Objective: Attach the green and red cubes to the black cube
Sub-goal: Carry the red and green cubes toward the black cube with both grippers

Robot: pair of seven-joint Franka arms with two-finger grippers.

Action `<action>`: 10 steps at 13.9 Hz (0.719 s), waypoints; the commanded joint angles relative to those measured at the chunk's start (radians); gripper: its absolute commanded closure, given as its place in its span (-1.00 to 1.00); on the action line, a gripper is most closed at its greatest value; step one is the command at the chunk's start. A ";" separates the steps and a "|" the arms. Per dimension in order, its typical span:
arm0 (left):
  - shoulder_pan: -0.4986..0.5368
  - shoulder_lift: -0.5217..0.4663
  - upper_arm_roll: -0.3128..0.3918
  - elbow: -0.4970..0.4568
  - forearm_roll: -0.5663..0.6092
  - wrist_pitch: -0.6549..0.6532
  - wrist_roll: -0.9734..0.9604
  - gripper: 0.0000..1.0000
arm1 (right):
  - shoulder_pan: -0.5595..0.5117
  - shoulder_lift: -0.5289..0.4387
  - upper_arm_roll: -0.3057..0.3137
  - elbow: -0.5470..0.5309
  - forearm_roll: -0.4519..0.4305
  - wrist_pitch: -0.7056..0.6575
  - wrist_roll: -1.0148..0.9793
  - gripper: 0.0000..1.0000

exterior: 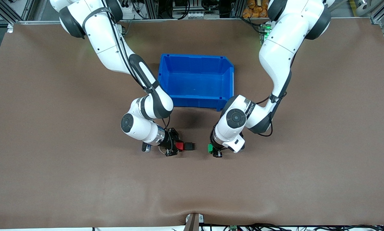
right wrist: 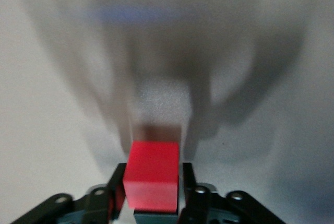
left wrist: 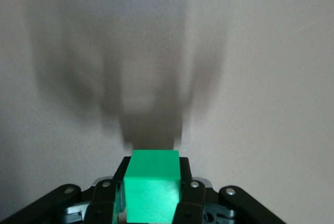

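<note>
The green cube (exterior: 210, 148) is short of the black cube's side (exterior: 189, 146) in the front view. My left gripper should keep holding the green cube and move it about 7 cm toward the black cube and about 2 cm down before letting go.
My right gripper (exterior: 183, 146) lies low over the table's middle, shut on the red cube (exterior: 179, 146). The black cube (exterior: 189, 146) sits against the red cube on its side toward the left arm. In the right wrist view the red cube (right wrist: 152, 174) is between the fingers (right wrist: 189, 182), with a dark block (right wrist: 156, 217) pressed against it. My left gripper (exterior: 213, 150) is shut on the green cube (exterior: 210, 148), a short gap from the black cube. The left wrist view shows the green cube (left wrist: 152, 187) clamped between both fingers (left wrist: 187, 182).
An empty blue bin (exterior: 196, 80) stands farther from the front camera than both grippers, between the two arms. The brown table mat (exterior: 82, 186) spreads around them, with a bulge at its near edge (exterior: 192, 208).
</note>
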 commanded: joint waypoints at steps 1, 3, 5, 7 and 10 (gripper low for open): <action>-0.026 0.034 0.016 0.061 -0.006 0.000 -0.014 1.00 | 0.010 0.009 -0.011 0.029 0.018 0.003 0.018 -1.00; -0.031 0.042 0.015 0.064 -0.006 0.000 -0.016 1.00 | -0.002 -0.007 -0.015 0.029 0.004 -0.003 0.015 -1.00; -0.049 0.051 0.016 0.068 -0.006 0.001 -0.022 1.00 | -0.034 -0.036 -0.034 0.021 -0.046 -0.017 0.004 -1.00; -0.066 0.071 0.015 0.090 -0.008 0.004 -0.049 1.00 | -0.045 -0.071 -0.054 0.024 -0.147 -0.034 0.004 -1.00; -0.095 0.086 0.016 0.094 -0.006 0.006 -0.057 1.00 | -0.053 -0.111 -0.155 0.038 -0.332 -0.255 -0.100 -1.00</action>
